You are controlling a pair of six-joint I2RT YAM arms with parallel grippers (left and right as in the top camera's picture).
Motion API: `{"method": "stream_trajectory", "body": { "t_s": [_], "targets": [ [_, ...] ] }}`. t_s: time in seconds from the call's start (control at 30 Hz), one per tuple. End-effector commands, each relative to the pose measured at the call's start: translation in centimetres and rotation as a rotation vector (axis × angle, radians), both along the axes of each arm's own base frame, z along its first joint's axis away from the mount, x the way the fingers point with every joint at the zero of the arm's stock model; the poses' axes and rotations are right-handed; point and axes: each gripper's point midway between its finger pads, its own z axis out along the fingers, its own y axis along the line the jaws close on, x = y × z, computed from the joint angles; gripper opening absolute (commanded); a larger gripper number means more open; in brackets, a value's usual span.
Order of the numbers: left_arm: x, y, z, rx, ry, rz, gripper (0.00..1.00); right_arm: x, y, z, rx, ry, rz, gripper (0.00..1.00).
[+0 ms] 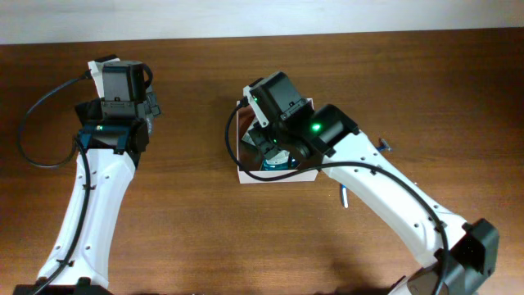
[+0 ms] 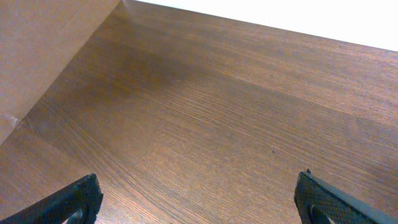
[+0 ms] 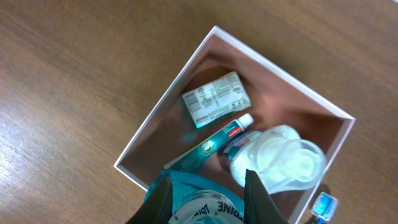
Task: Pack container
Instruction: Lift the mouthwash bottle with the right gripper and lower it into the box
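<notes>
The teal bottle (image 3: 205,202) is above the toothpaste tube's end and would fall onto the tube if I opened now; my right gripper should first lower it about 5 cm and move it about 3 cm to the left, into the container's free corner.
The container (image 3: 165,96) is a square shallow box with white walls and a reddish-brown inside; in the overhead view its front wall (image 1: 274,176) shows under my right arm. Inside lie a small green-and-white packet (image 3: 216,99), a toothpaste tube (image 3: 214,144) and a clear plastic piece (image 3: 280,163). My right gripper (image 3: 208,180) is shut on a teal mouthwash bottle (image 3: 205,202) above the box. Over bare wood at the far left, my left gripper (image 2: 198,186) stands wide open and holds nothing.
A blue toothbrush head (image 3: 323,205) lies on the table just outside the container's right wall. A plain brown panel (image 2: 43,50) rises to the left of my left gripper. The table's far edge (image 2: 261,25) meets a white surface.
</notes>
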Motion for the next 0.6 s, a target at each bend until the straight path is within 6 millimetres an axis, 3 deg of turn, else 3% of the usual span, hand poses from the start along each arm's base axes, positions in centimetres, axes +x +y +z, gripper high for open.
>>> {"method": "stream_trajectory", "body": {
  "t_s": [0.0,0.37,0.57],
  "targets": [
    [0.2,0.1,0.1,-0.002,-0.005,0.005,1.00,0.0,1.1,0.6,0.047,0.006,0.014,0.18],
    [0.2,0.1,0.1,-0.002,-0.005,0.005,0.99,-0.5,2.2,-0.1,0.082,0.051,0.050,0.18],
    [0.2,0.1,0.1,-0.002,-0.005,0.005,0.99,-0.3,3.2,-1.8,0.092,0.092,0.070,0.18]
  ]
}}
